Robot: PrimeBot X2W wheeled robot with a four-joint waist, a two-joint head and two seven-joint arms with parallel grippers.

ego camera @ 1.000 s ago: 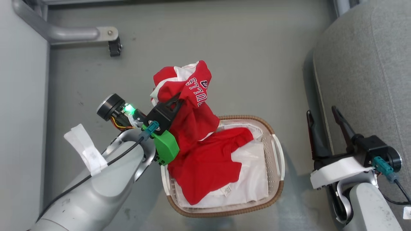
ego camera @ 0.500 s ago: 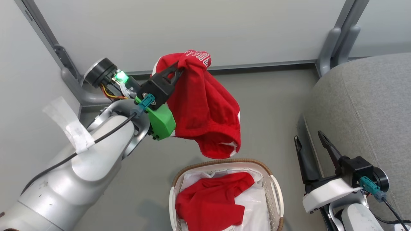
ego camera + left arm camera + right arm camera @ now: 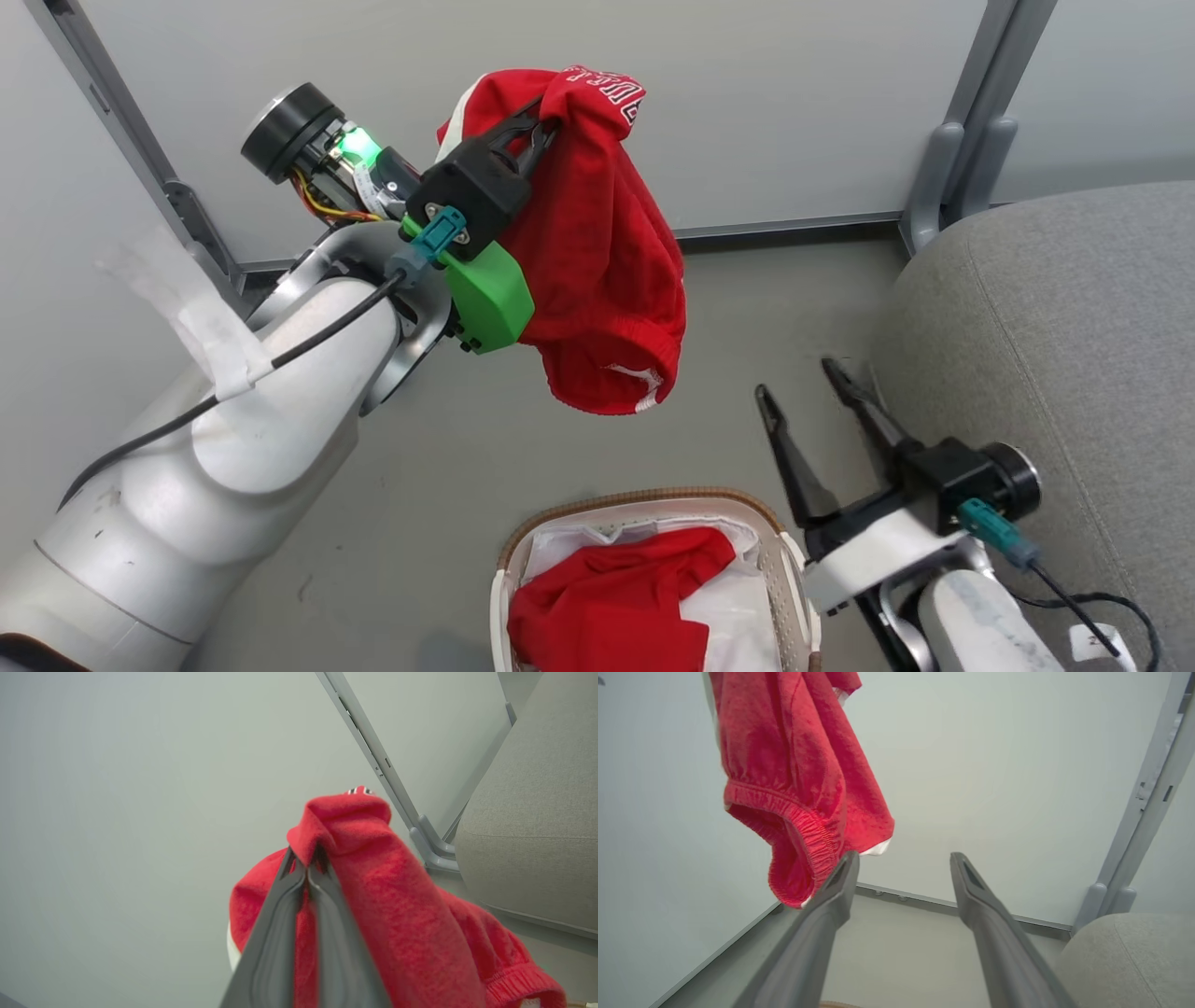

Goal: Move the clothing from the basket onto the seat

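Observation:
The right gripper grabs the red garment by its ribbed hem next, to bring the garment across onto the grey seat.
A red garment with white lettering hangs in the air from my left gripper, which is shut on its top fold, high above the floor. Its elastic hem dangles left of my right gripper's fingers in the right wrist view. My right gripper stands open with nothing between its fingers, beside the grey seat at the right. Below, the cream basket with a brown rim holds another red garment lying on white material.
Pale wall panels with grey metal posts close off the back. Grey floor stretches between the basket and the wall. A cable trails from my right wrist over the seat's edge.
My left gripper has lifted the red garment fully out of the basket and a little rightward. The head camera has tilted up, so the basket sits lower. My right gripper has shifted left.

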